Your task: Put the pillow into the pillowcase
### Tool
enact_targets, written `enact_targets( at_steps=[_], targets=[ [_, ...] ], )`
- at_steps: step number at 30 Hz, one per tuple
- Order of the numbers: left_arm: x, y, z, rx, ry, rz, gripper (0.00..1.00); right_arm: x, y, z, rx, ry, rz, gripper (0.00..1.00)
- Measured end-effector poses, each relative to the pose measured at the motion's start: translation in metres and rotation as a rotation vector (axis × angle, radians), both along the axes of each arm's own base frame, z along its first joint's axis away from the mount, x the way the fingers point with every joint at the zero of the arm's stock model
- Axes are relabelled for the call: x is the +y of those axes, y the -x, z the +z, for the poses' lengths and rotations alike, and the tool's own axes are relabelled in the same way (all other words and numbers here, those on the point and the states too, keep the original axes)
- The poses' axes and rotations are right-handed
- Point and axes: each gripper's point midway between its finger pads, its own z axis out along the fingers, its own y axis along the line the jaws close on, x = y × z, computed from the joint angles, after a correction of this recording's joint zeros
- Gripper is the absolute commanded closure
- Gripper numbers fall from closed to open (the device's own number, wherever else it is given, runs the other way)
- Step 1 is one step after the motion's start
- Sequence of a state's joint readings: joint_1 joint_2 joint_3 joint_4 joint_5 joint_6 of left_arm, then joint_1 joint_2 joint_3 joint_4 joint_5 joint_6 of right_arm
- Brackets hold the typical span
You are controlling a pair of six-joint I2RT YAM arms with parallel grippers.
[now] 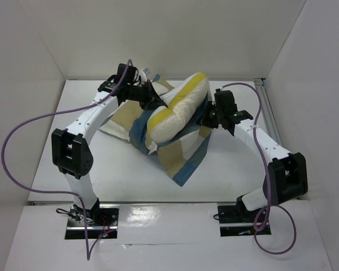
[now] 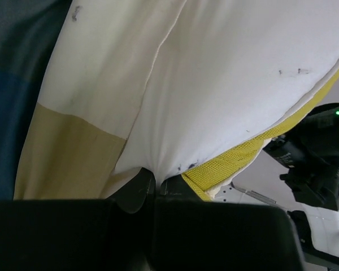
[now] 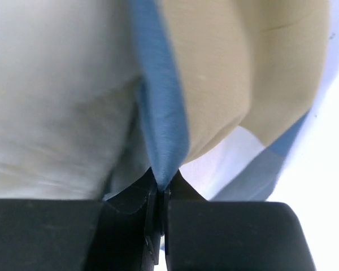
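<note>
The pillow's yellow band is bare and tilted over the pillowcase (image 1: 183, 155), so it is too early to let go. The robot's left gripper has to move the pinched fabric about 8 cm down and about 4 cm to the right before it releases the fabric.
The white pillow (image 1: 178, 110) with its yellow band lies tilted at the middle of the table, its lower end bare on top of the checked pillowcase (image 1: 183, 155), which spreads out below it. My left gripper (image 1: 152, 97) is at the pillow's far left end. In the left wrist view the gripper (image 2: 157, 179) is shut on white pillow fabric (image 2: 226, 73) beside the yellow band (image 2: 231, 164), with the pillowcase (image 2: 56, 152) to the left. My right gripper (image 1: 206, 117) is at the pillow's right side. In the right wrist view the gripper (image 3: 160, 186) is shut on a blue fold of pillowcase (image 3: 161, 130), with the pillow (image 3: 51, 113) on the left.
White enclosure walls stand at the back and on both sides. A metal rail (image 1: 269, 110) runs along the table's right edge. Purple cables (image 1: 14, 141) loop off both arms. The right arm (image 2: 322, 152) shows in the left wrist view.
</note>
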State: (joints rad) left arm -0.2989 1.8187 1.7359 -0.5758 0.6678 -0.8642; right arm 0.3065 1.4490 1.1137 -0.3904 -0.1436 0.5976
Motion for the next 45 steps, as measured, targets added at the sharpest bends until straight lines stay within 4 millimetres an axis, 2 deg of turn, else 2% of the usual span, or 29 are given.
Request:
enact_targets(
  at_steps=[4, 5, 6, 8, 11, 19, 23, 28, 32, 35, 38, 40, 41, 42, 43, 45],
  targets=[
    [-0.028, 0.008, -0.021, 0.015, -0.040, -0.057, 1.00, -0.010, 0.005, 0.001, 0.020, 0.025, -0.037, 0.86],
    [-0.034, 0.010, -0.028, 0.020, -0.057, -0.067, 1.00, -0.014, 0.006, 0.002, 0.024, 0.036, -0.054, 0.96],
    [-0.037, 0.011, -0.036, 0.030, -0.074, -0.072, 1.00, -0.018, 0.006, 0.005, 0.020, 0.044, -0.064, 1.00],
    [-0.039, 0.011, -0.051, 0.054, -0.108, -0.069, 1.00, -0.024, 0.004, 0.013, 0.007, 0.056, -0.092, 1.00],
    [-0.031, 0.005, -0.068, 0.075, -0.152, -0.045, 1.00, -0.028, 0.003, 0.016, 0.002, 0.069, -0.112, 1.00],
    [-0.027, 0.000, -0.071, 0.063, -0.181, -0.044, 1.00, -0.033, 0.012, 0.013, 0.014, 0.063, -0.147, 1.00],
    [-0.035, -0.006, -0.074, 0.026, -0.236, -0.098, 1.00, -0.048, 0.015, 0.009, 0.009, 0.035, -0.224, 1.00],
    [-0.035, 0.005, -0.097, 0.008, -0.303, -0.159, 1.00, -0.079, -0.009, 0.003, 0.016, -0.019, -0.339, 1.00],
    [-0.032, 0.009, -0.112, -0.020, -0.374, -0.183, 1.00, -0.092, -0.032, 0.002, 0.019, -0.087, -0.380, 1.00],
    [-0.036, 0.013, -0.115, -0.068, -0.416, -0.216, 1.00, -0.096, -0.048, 0.006, 0.006, -0.161, -0.379, 1.00],
    [-0.045, 0.017, -0.112, -0.115, -0.455, -0.245, 1.00, -0.088, -0.060, 0.013, -0.014, -0.218, -0.330, 1.00],
    [-0.051, 0.018, -0.100, -0.154, -0.475, -0.261, 0.88, -0.080, -0.064, 0.019, -0.035, -0.243, -0.285, 1.00],
    [-0.054, 0.017, -0.087, -0.182, -0.482, -0.265, 0.61, -0.077, -0.066, 0.022, -0.047, -0.248, -0.261, 1.00],
    [-0.057, 0.016, -0.079, -0.207, -0.481, -0.271, 0.47, -0.074, -0.066, 0.026, -0.058, -0.250, -0.241, 1.00],
    [-0.060, 0.015, -0.066, -0.242, -0.478, -0.277, 0.35, -0.071, -0.067, 0.030, -0.074, -0.249, -0.214, 1.00],
    [-0.064, 0.012, -0.041, -0.295, -0.462, -0.273, 0.19, -0.063, -0.069, 0.040, -0.111, -0.242, -0.159, 1.00]
  ],
)
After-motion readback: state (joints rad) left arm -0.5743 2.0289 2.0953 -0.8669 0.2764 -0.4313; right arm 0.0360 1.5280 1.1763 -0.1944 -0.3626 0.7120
